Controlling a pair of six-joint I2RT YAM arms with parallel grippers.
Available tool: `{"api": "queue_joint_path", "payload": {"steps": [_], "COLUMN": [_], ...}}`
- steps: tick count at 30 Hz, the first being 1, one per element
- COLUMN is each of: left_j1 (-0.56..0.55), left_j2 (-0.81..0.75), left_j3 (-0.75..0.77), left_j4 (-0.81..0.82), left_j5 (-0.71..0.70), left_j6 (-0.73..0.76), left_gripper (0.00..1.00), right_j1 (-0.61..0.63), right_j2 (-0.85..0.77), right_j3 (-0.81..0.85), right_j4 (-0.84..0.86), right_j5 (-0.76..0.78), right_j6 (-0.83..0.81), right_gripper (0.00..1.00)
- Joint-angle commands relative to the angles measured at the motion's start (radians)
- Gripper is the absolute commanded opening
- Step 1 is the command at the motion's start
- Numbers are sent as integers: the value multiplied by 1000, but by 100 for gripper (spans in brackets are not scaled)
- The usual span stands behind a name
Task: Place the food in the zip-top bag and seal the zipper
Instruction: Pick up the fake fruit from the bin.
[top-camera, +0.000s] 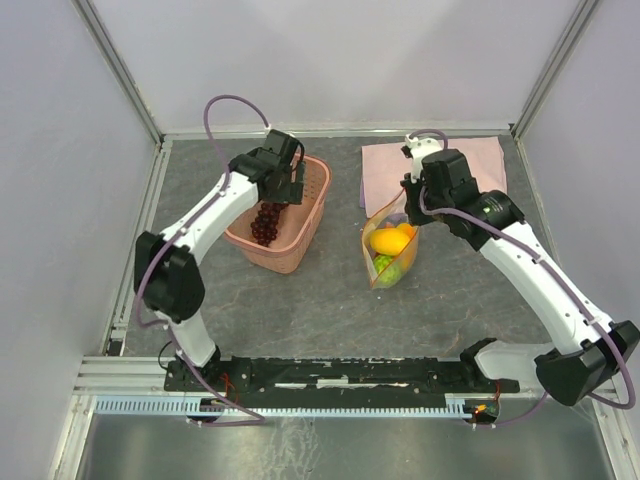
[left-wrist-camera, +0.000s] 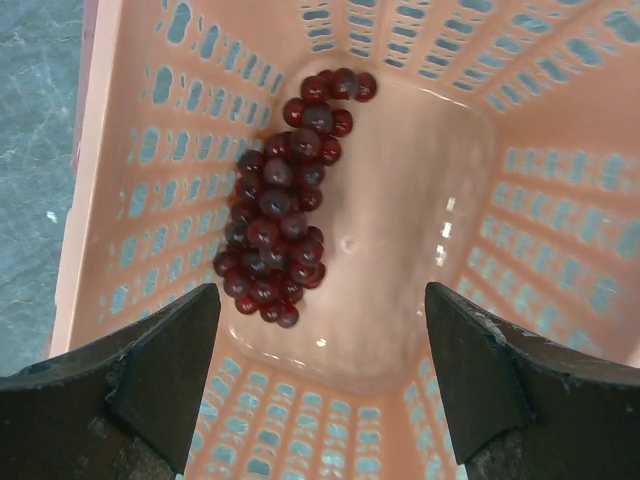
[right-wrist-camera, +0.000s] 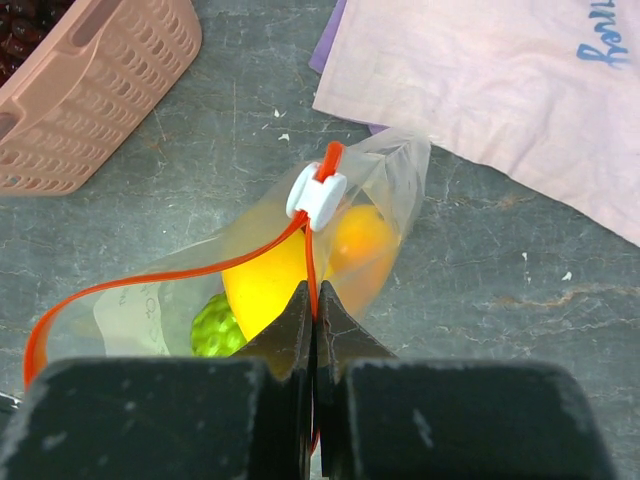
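Observation:
The dark purple grapes will be grabbed next by my left gripper across the narrow middle of the bunch (top-camera: 270, 213) (left-wrist-camera: 281, 188). An end of the bunch then stays free to go into the bag's opening.
The clear zip-top bag (top-camera: 392, 250) lies mid-table holding a yellow fruit (right-wrist-camera: 262, 288), an orange fruit (right-wrist-camera: 362, 240) and a bumpy green fruit (right-wrist-camera: 216, 330). Its red-orange zipper strip (right-wrist-camera: 150, 278) runs to a white slider (right-wrist-camera: 317, 194). My right gripper (right-wrist-camera: 315, 300) is shut on the zipper strip at the bag's mouth; in the top view it (top-camera: 412, 205) is at the bag's far end. The dark purple grapes (left-wrist-camera: 280, 230) lie in the pink basket (top-camera: 300, 232). My left gripper (left-wrist-camera: 320, 350) is open above the grapes, inside the basket; it also shows in the top view (top-camera: 285, 195).
A pink cloth (top-camera: 470, 165) lies at the back right behind the bag, with a purple edge under it (right-wrist-camera: 328, 50). The pink basket (right-wrist-camera: 90, 90) stands left of the bag. Metal frame rails (top-camera: 140, 250) border the grey table.

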Motion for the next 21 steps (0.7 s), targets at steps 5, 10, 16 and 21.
{"api": "queue_joint_path", "payload": {"steps": [5,10,16,21], "left_j1": [16,17,34,63], "left_j2": [213,297,375,434], "left_j3": [116,133,123,128], "left_j4": [-22,41,81,86], "left_j5": [-126,-179,-192,-140], "left_j6": [127,179,212,205], "left_gripper": [89,89,89,84], "right_j1": [-5,-5,-5,-5], "right_j2": [-64,-69,-78,-81], "right_j3": [-14,-23,-27,-29], "right_j4": [46,50,51,50], "right_j5": [43,44,46,50], "right_j6": [-20,-22,-25,-25], "right_gripper": [3,4,4,4]}}
